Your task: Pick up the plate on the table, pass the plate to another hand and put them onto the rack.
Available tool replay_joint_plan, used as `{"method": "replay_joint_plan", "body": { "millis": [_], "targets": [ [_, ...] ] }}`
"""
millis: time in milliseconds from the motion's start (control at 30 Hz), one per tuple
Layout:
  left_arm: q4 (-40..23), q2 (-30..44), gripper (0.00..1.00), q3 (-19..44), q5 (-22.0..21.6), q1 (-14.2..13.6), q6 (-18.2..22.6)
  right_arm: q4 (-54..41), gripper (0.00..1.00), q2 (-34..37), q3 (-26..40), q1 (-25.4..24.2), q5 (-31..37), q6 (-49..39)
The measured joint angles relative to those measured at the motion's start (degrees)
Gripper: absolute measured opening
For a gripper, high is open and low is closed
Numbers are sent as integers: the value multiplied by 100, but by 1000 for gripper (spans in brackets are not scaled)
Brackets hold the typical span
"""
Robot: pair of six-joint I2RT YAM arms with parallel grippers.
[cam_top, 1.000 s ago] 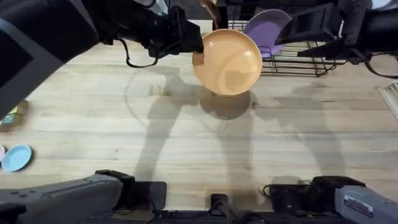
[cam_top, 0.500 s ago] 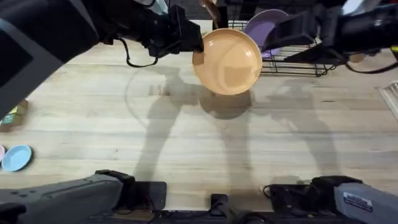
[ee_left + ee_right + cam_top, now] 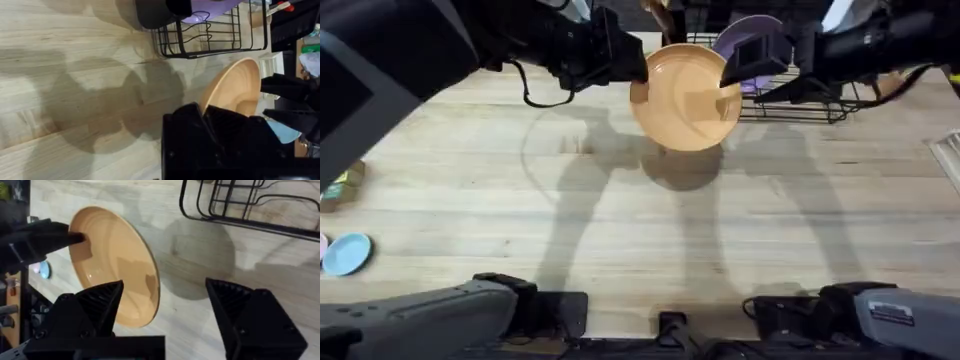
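Note:
I will next grip the orange plate by its free rim (image 3: 739,100) with my right gripper, to stand the plate in the black wire rack (image 3: 800,108).
The orange plate (image 3: 685,98) hangs tilted above the table, just in front of the rack (image 3: 810,98). My left gripper (image 3: 638,72) is shut on its left rim; the left wrist view shows the plate (image 3: 232,90) edge-on beyond those fingers. My right gripper (image 3: 740,68) is at the plate's right rim, open. In the right wrist view the plate's (image 3: 110,275) near edge sits between the wide-spread fingers of my right gripper (image 3: 165,315), untouched by either one. The left gripper (image 3: 50,240) holds the left rim.
A lavender purple plate (image 3: 750,38) stands in the black wire rack (image 3: 210,40) at the back right. A small light-blue dish (image 3: 347,253) lies near the table's left edge, with a small object (image 3: 340,185) beyond it. A pale object (image 3: 950,150) sits at the right edge.
My right gripper has moved left from over the rack to the plate's right rim. The left gripper and the plate have stayed where they were.

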Motion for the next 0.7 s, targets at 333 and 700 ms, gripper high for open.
{"method": "replay_joint_plan", "body": {
  "millis": [333,700],
  "targets": [
    [0,1,42,0,0,0,0,116,922,217,0,3,0,2],
    [-2,1,42,0,0,0,0,116,377,290,0,173,-17,18]
  ]
}}
